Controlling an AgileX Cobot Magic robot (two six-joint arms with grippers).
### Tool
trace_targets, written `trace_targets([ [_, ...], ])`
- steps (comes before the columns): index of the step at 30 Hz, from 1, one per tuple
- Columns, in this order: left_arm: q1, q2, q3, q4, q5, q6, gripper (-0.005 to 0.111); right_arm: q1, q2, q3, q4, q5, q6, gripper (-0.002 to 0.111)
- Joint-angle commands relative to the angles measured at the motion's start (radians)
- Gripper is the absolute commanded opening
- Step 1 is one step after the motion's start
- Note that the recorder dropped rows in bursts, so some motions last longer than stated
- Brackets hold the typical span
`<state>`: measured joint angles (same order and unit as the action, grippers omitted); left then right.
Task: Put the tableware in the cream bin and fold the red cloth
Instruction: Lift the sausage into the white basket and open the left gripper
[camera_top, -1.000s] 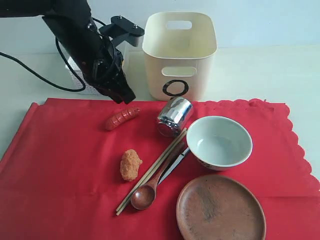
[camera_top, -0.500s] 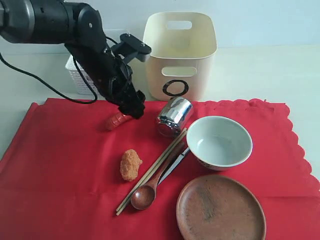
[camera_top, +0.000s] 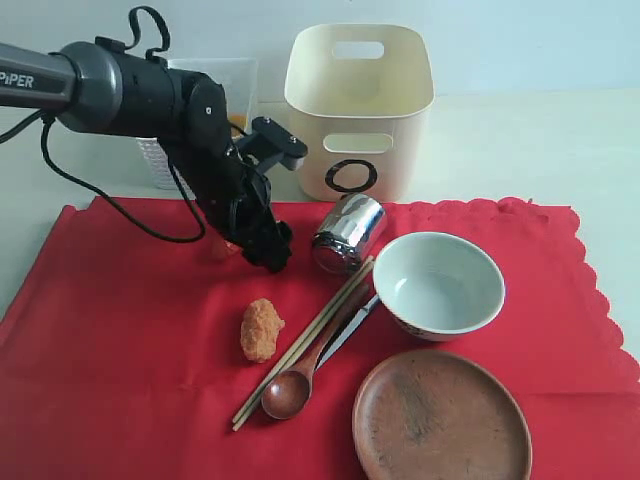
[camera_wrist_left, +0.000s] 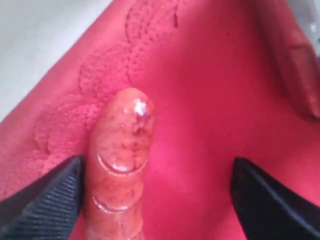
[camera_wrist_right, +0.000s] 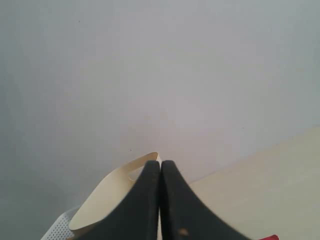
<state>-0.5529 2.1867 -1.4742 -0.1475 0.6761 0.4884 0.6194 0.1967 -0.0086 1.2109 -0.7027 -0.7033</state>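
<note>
My left gripper is going to grab the sausage around its body next. That will clear one more thing off the red cloth, but it will still be too early for folding.
The red cloth lies flat under everything. On it are the steel cup on its side, the white bowl, the brown plate, the wooden spoon, the chopsticks and the slim metal-handled utensil. The cream bin stands behind the cloth. My left gripper is down at the cloth, left of the cup, and open. In the left wrist view a sausage lies between the jaws of the left gripper, against one finger. My right gripper is shut and empty, held high.
A fried nugget lies on the cloth left of the chopsticks. A white lattice basket stands behind the left arm, beside the cream bin. The right wrist view shows the bin's rim and a pale wall.
The left arm has swung down and to the right, from behind the cloth's back edge onto the sausage, which it now mostly covers. The tableware has not moved.
</note>
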Motion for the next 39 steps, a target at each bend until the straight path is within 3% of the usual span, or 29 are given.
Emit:
trace_targets([
  [1, -0.003, 0.039, -0.001, 0.008, -0.009, 0.005, 0.073, -0.003, -0.002, 0.003, -0.009, -0.003, -0.003, 0.0],
  [3, -0.003, 0.051, -0.001, 0.008, -0.009, 0.005, 0.058, -0.003, -0.002, 0.003, -0.009, -0.003, -0.003, 0.0],
  [8, -0.003, 0.054, -0.001, 0.008, -0.009, 0.005, 0.003, -0.003, -0.002, 0.003, -0.009, -0.003, -0.003, 0.0],
  [9, -0.003, 0.049, -0.001, 0.008, -0.005, 0.005, 0.0, -0.003, -0.002, 0.003, -0.009, -0.003, -0.003, 0.0],
  [16, -0.003, -0.067, -0.021, 0.013, 0.09, 0.005, 0.0, -0.003, -0.002, 0.003, -0.009, -0.003, -0.003, 0.0],
  [25, 0.02, -0.233, -0.021, 0.041, 0.039, 0.005, 0.0, -0.003, -0.002, 0.003, -0.009, -0.003, -0.003, 0.0],
  [39, 0.176, -0.278, -0.021, 0.025, -0.355, -0.132, 0.0, -0.003, -0.002, 0.003, -0.009, -0.003, -0.003, 0.0],
])
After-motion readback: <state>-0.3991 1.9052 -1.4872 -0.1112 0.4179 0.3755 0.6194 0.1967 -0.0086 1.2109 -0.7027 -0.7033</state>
